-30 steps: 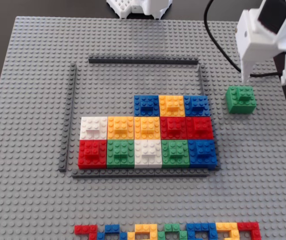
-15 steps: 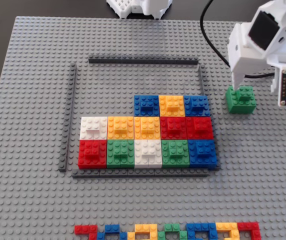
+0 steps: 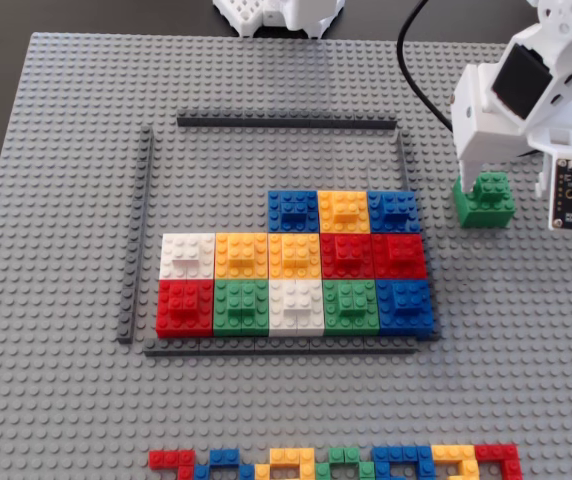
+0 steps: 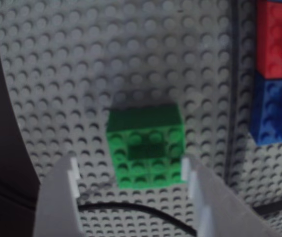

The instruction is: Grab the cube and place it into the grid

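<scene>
I will place the green cube into the grid with my gripper, so next my gripper will first grab the cube by its small top brick.
The green cube (image 3: 485,199) sits on the grey studded baseplate (image 3: 66,200) just right of the grid's right strip, partly behind the white arm. In the wrist view the cube (image 4: 147,145) lies just ahead of the fingertips, nearer the right finger. My gripper (image 4: 131,170) is open, with both fingers apart and nothing between them. The grid (image 3: 276,235) is a frame of dark-grey strips holding rows of red, green, white, yellow and blue blocks. In the fixed view the gripper (image 3: 476,180) hangs over the cube.
A line of small flat multicoloured bricks (image 3: 336,462) runs along the baseplate's front edge. A black cable (image 4: 146,213) crosses below the fingers. Red and blue grid blocks (image 4: 278,74) show at the wrist view's right. A white structure (image 3: 278,14) stands at the back.
</scene>
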### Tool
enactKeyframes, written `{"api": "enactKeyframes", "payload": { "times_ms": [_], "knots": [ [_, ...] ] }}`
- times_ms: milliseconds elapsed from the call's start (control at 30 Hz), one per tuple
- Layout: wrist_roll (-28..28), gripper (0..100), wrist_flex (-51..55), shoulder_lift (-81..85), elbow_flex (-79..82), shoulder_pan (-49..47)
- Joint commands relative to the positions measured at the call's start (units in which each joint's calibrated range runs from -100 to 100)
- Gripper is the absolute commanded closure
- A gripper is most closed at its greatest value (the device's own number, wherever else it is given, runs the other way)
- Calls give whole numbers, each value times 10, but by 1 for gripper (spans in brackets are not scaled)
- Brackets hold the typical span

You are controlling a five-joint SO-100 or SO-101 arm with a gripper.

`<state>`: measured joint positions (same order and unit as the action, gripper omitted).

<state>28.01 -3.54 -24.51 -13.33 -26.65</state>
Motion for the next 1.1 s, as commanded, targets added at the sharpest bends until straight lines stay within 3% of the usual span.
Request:
{"api": "enactKeyframes", "payload": {
  "times_ms": [0,1067],
  "knots": [
    [0,75,-1,10,-14,3],
    [-8,76,19,13,-66,-6]
  ]
}}
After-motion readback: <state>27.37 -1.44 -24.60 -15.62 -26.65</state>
